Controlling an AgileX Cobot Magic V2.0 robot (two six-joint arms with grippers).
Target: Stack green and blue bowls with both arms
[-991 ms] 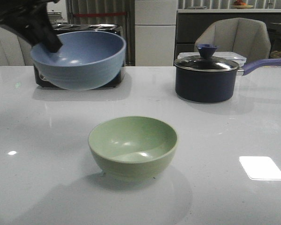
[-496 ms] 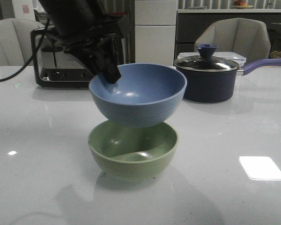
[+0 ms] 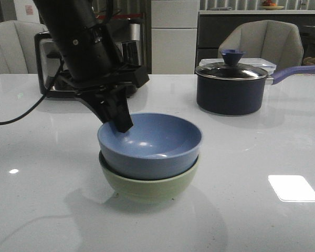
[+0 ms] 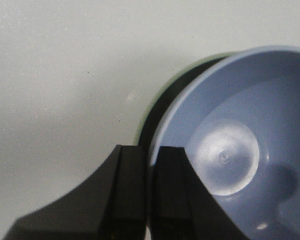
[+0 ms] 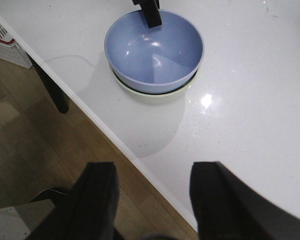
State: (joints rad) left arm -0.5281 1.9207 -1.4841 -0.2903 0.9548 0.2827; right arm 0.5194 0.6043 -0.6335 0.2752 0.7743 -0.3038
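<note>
My left gripper opens next, since the base of the blue bowl sits inside the green bowl's rim and the blue bowl would stay nested.
The dusty blue bowl sits nested inside the pale green bowl at the middle of the white table. My left gripper is shut on the blue bowl's left rim, one finger inside and one outside. In the left wrist view the fingers pinch the blue rim, with the green bowl's edge showing just outside. My right gripper is open and empty, held over the table's front edge, away from the stacked bowls. It is out of the front view.
A dark navy lidded saucepan with a purple handle stands at the back right. A toaster stands at the back left behind my left arm. A cable trails over the table's left. The table edge and wooden floor lie below my right gripper.
My left gripper carried the blue bowl from the back left to over the green bowl, then lowered it until it nested inside the green bowl.
</note>
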